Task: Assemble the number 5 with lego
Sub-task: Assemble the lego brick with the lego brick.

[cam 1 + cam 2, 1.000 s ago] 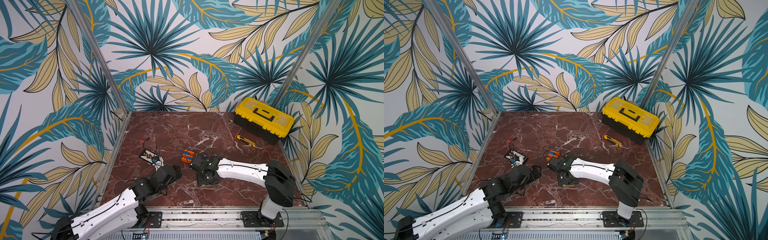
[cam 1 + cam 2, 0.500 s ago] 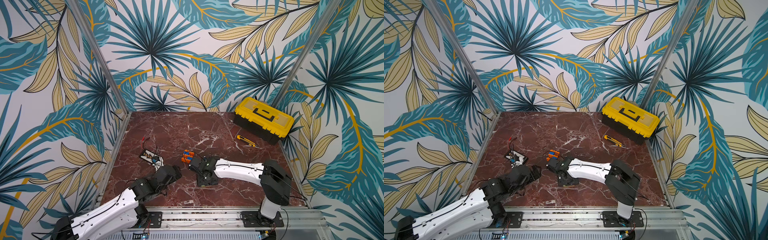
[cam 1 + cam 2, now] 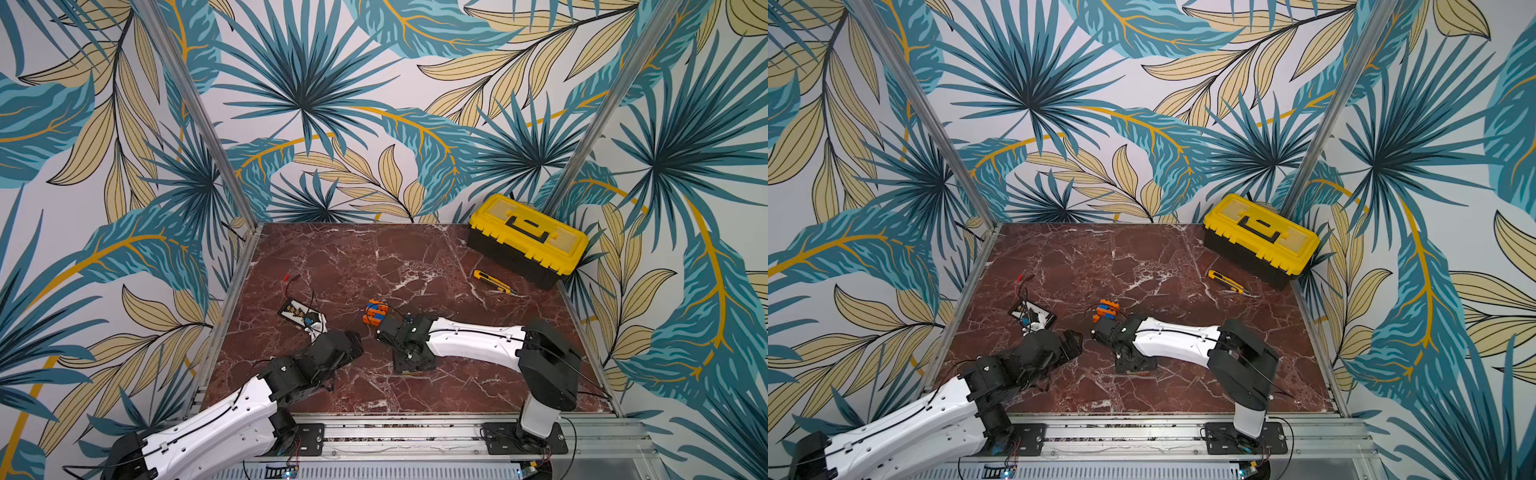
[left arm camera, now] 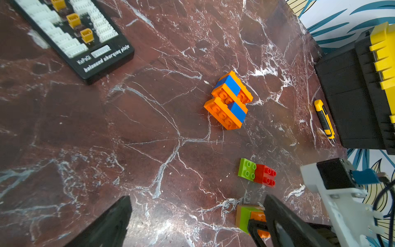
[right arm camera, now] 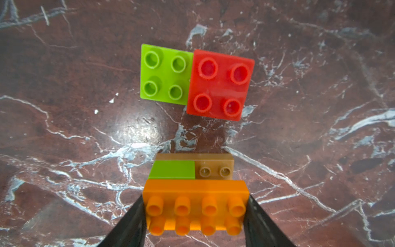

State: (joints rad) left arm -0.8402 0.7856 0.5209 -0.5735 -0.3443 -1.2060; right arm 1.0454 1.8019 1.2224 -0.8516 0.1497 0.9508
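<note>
The orange brick's far edge (image 5: 195,182) meets the lime-green brick (image 5: 172,172) squarely and the orange brick would stay seated, so my right gripper opens now.
In the right wrist view my right gripper (image 5: 195,213) is shut on an orange oblong lego brick (image 5: 195,192), one finger on each short end. The brick sits right against a lime-green brick (image 5: 172,172) that rests on a tan brick (image 5: 214,169). Whether they are joined I cannot tell. A loose lime-green square (image 5: 164,74) and a red square (image 5: 220,85) lie touching just beyond. An orange-and-blue lego stack (image 3: 375,312) lies further back, also in the left wrist view (image 4: 228,100). My left gripper (image 4: 196,224) hovers open near the front left, holding nothing.
A yellow-and-black toolbox (image 3: 528,239) stands in the back right corner, with a yellow utility knife (image 3: 494,286) in front of it. A black charging board (image 3: 301,313) with wires lies at the left, just beyond my left gripper (image 3: 340,345). Metal rails edge the marble table (image 3: 457,386).
The right arm's elbow has shifted slightly to the left while its gripper stays on the orange brick. The left arm has not moved.
</note>
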